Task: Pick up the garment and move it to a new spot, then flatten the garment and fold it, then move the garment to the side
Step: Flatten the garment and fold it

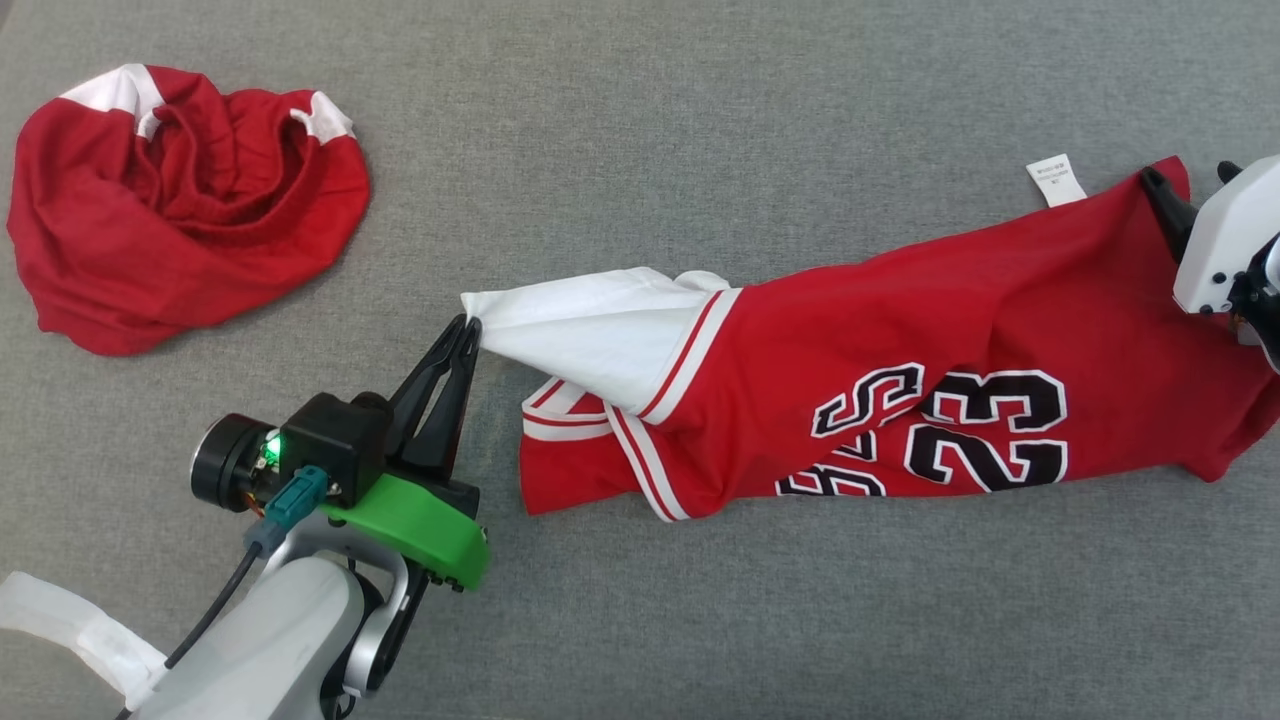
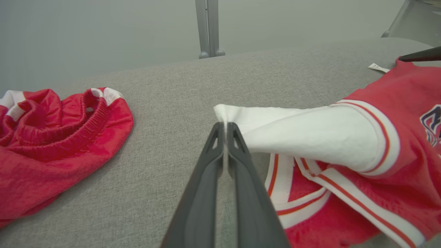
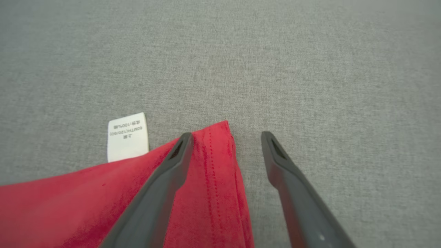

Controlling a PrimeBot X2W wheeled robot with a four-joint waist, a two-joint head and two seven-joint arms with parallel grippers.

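The robot's right gripper should next grab the jersey by its red hem corner [image 1: 1166, 172] beside the care label [image 1: 1056, 180]. Then it can flatten and fold the jersey.
The garment [image 1: 900, 330], a red jersey with black "23" lettering and white-red trim, lies stretched sideways across the grey cloth surface. Its white sleeve [image 1: 590, 330] is pulled out to the left, and my left gripper [image 1: 468, 325] is shut on the sleeve's tip, as the left wrist view shows with the gripper [image 2: 224, 125] pinching the white sleeve [image 2: 303, 137]. At the far right, my right gripper [image 1: 1190, 178] stands open over the hem corner. In the right wrist view the right gripper [image 3: 227, 136] straddles that red corner of the garment [image 3: 213, 193], one finger on the cloth and one on bare surface.
A crumpled pair of red shorts [image 1: 190, 200] with white patches lies at the far left, also seen as the shorts [image 2: 51, 137]. A white care label [image 3: 127, 136] sticks out beside the hem. The grey surface [image 1: 700, 620] is bare toward me. A metal post [image 2: 209, 27] stands beyond the far edge.
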